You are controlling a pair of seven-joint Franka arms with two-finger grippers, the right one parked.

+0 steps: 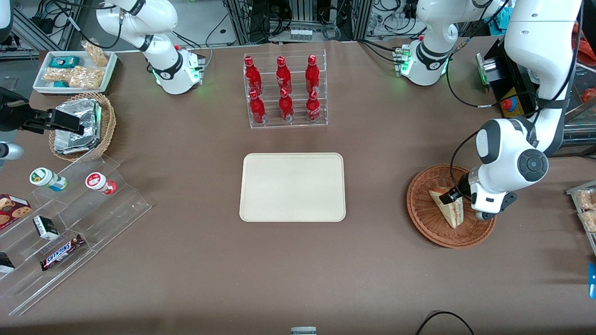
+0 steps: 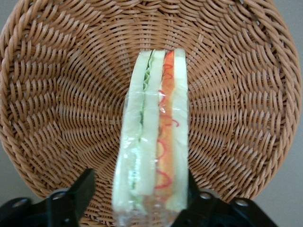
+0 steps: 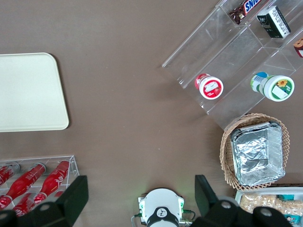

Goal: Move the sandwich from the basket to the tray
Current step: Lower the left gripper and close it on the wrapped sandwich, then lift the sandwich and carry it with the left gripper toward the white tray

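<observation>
The sandwich should go to the cream tray, so I should grab it next by its thick end (image 2: 149,194) with my left gripper.
The sandwich (image 1: 450,215), a wrapped wedge of white bread with red and green filling, lies in the reddish-brown wicker basket (image 1: 421,223) toward the working arm's end of the table. My left gripper (image 1: 454,197) is down in the basket, open, with its fingers on either side of the sandwich. In the left wrist view the sandwich (image 2: 154,142) stands on edge between the black fingers (image 2: 85,189) over the basket weave (image 2: 61,94); one finger touches it, the other stands slightly apart. The cream tray (image 1: 292,186) sits bare at the table's middle.
A clear rack of red bottles (image 1: 285,90) stands farther from the front camera than the tray. Toward the parked arm's end are a stepped acrylic shelf with snacks (image 1: 70,218), a tan basket with foil containers (image 1: 81,125) and a white snack tray (image 1: 74,70).
</observation>
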